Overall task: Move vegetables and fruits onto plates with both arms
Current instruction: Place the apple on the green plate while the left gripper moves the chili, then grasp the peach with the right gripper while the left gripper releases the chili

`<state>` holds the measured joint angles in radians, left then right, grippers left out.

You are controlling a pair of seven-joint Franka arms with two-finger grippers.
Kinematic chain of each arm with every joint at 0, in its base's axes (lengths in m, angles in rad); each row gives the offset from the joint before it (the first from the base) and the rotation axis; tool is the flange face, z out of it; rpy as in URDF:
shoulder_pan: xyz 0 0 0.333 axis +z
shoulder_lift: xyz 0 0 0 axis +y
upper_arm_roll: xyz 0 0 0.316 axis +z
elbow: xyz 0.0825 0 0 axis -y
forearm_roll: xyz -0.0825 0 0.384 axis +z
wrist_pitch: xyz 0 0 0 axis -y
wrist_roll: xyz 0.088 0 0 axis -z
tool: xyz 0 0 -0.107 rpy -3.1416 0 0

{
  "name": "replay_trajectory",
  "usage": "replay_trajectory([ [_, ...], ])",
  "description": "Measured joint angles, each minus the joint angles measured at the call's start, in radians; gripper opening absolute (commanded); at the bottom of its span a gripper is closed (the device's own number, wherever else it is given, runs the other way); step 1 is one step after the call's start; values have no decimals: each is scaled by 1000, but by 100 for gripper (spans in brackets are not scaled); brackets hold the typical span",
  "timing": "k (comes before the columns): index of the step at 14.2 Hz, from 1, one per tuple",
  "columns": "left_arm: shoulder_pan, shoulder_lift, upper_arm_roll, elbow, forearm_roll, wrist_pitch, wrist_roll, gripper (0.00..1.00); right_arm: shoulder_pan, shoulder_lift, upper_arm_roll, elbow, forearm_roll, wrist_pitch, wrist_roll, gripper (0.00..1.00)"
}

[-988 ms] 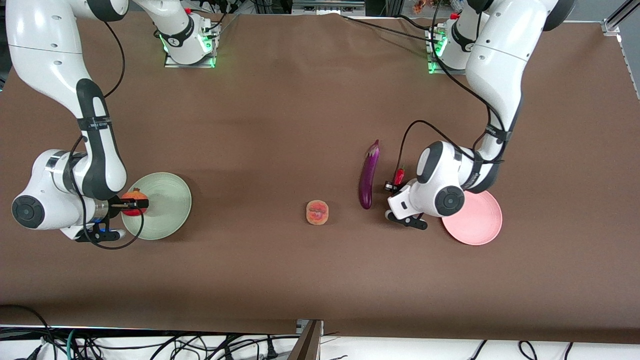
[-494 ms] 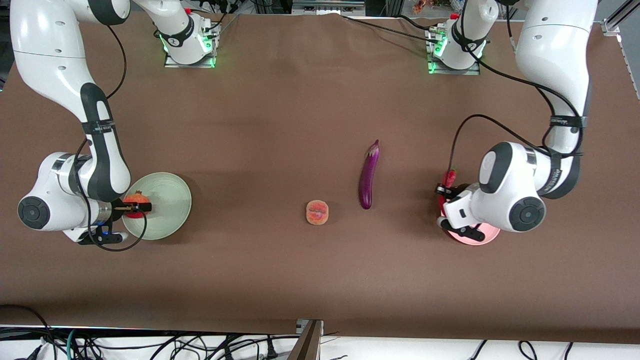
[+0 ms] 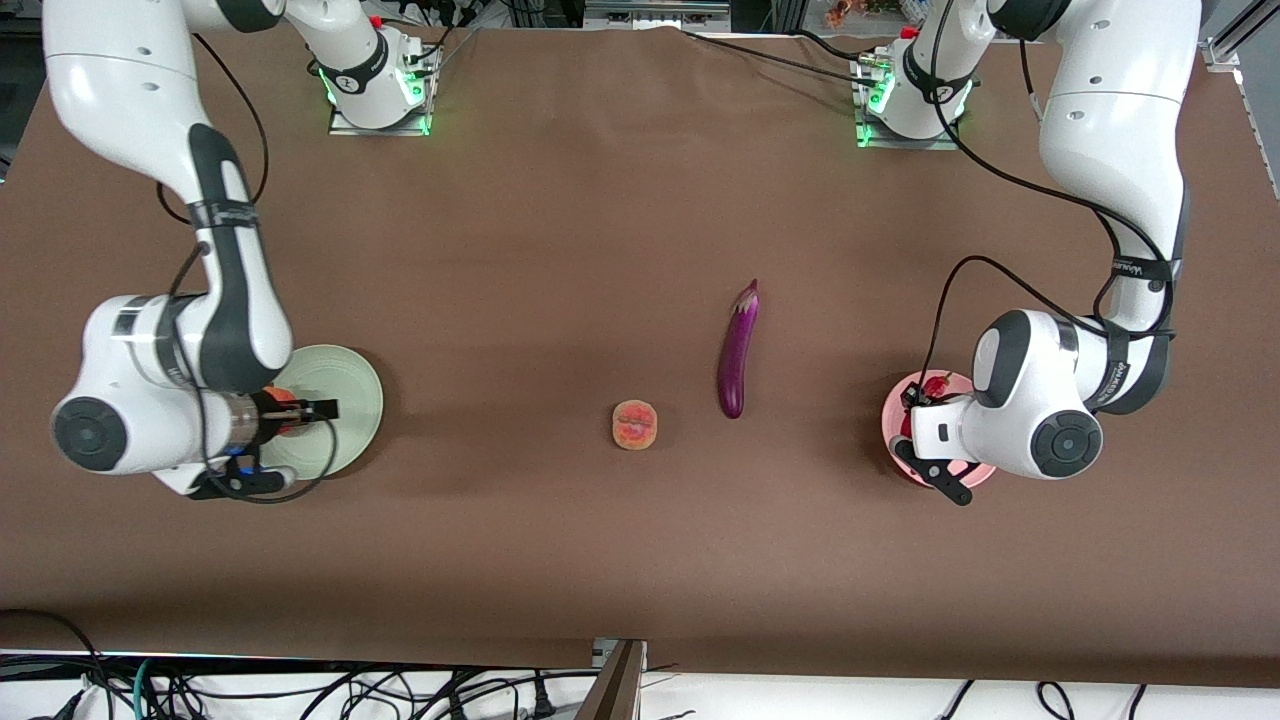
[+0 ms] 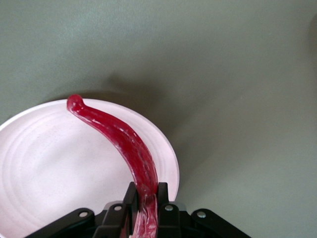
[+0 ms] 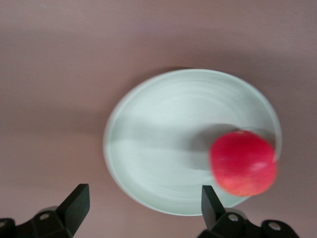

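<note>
I should grab the peach by its rounded sides with my right gripper next. Then the pale green plate can get another fruit.
My left gripper is shut on the red chili pepper and holds it just above the pink plate. In the left wrist view the chili curves out from the shut jaws of this gripper over the plate. My right gripper is open over the pale green plate. The red pomegranate lies on that plate, partly hidden by the wrist. In the right wrist view the pomegranate rests on the plate, clear of the open gripper. The purple eggplant and the peach lie mid-table.
The brown table is bare between the plates apart from the eggplant and peach. The arm bases stand along the table's edge farthest from the front camera. Cables hang past the nearest edge.
My left arm carried the chili from beside the eggplant to over the pink plate. My right gripper opened and let go of the pomegranate, which now lies on the green plate.
</note>
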<state>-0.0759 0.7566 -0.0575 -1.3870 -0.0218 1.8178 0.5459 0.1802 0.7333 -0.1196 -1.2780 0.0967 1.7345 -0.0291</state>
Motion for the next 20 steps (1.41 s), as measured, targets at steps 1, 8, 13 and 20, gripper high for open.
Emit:
replay_trajectory([
  [1, 1, 1, 1, 0, 0, 0, 0, 94, 32, 0, 8, 1, 1, 3, 60, 100],
  [8, 12, -7, 0, 21, 0, -15, 0, 100, 272, 15, 98, 24, 2, 230, 547, 100],
  [13, 10, -70, -12, 31, 0, -106, -107, 100, 397, 85, 98, 23, 2, 434, 748, 100],
  [20, 3, -129, -43, 32, -25, -249, -429, 100, 465, 154, 98, 23, 2, 604, 863, 100],
])
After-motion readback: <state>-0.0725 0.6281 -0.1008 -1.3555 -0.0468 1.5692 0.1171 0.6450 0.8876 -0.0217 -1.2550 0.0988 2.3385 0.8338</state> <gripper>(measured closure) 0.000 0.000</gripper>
